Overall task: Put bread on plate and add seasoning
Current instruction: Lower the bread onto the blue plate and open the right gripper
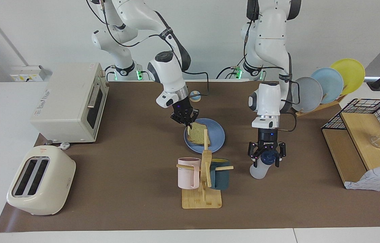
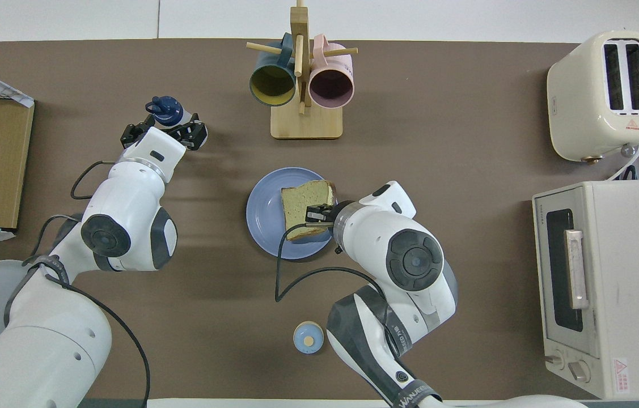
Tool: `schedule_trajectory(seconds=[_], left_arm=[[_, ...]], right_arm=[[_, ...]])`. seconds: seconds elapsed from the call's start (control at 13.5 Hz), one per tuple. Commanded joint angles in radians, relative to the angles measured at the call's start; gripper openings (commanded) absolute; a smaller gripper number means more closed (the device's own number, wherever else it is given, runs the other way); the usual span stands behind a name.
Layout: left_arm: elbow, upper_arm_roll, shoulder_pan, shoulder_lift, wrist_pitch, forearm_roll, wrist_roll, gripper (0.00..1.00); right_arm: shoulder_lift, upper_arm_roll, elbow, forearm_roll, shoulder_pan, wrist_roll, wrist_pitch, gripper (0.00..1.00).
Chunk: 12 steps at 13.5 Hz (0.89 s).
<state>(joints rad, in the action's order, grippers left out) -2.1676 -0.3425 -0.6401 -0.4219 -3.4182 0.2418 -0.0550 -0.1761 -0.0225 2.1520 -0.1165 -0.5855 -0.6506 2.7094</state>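
The left gripper grabs the bottle by its neck [image 2: 182, 122] next, which leaves the bottle's navy cap [image 2: 165, 110] free to season the bread.
The bread [image 1: 199, 134] [image 2: 303, 205] lies almost flat on the blue plate [image 1: 217, 136] [image 2: 262, 224] in the middle of the table. My right gripper [image 1: 187, 124] [image 2: 316, 216] is shut on the slice's edge that faces the right arm's end of the table, low over the plate's rim. The seasoning [image 1: 259, 169] [image 2: 168, 109], a translucent bottle with a navy cap, stands toward the left arm's end. My left gripper [image 1: 266, 160] [image 2: 163, 134] is down around its cap and neck, open, one finger on each side.
A wooden mug rack [image 1: 202, 189] with a pink and a teal mug stands farther from the robots than the plate. A toaster [image 1: 41, 180] and oven [image 1: 70, 101] are at the right arm's end. A plate rack [image 1: 324, 88], a wire basket [image 1: 367, 138] and a small blue bell [image 2: 308, 337] are also here.
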Motion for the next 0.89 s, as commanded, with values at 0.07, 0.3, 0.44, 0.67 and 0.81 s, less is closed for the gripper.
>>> schedule_trajectory(seconds=[0.07, 0.3, 0.44, 0.67, 0.81], left_arm=[[0.038, -0.026, -0.03, -0.055, -0.018, 0.016, 0.029, 1.0], [0.054, -0.024, -0.029, -0.058, -0.018, 0.014, 0.029, 1.0], [0.054, -0.024, -0.029, -0.069, -0.019, 0.014, 0.029, 1.0], [0.054, -0.024, -0.027, -0.07, -0.024, 0.013, 0.026, 1.0], [0.051, -0.023, -0.026, -0.07, -0.024, 0.013, 0.024, 1.0]], right_arm=[[0.043, -0.01, 0.066, -0.022, 0.013, 0.023, 0.024, 0.0], [0.043, -0.011, 0.066, -0.022, 0.013, 0.019, 0.023, 0.0], [0.044, -0.011, 0.068, -0.022, 0.013, 0.017, 0.023, 0.36], [0.043, -0.011, 0.057, -0.022, 0.013, 0.019, 0.018, 1.0], [0.055, -0.008, 0.026, -0.022, 0.015, 0.019, -0.022, 1.0]])
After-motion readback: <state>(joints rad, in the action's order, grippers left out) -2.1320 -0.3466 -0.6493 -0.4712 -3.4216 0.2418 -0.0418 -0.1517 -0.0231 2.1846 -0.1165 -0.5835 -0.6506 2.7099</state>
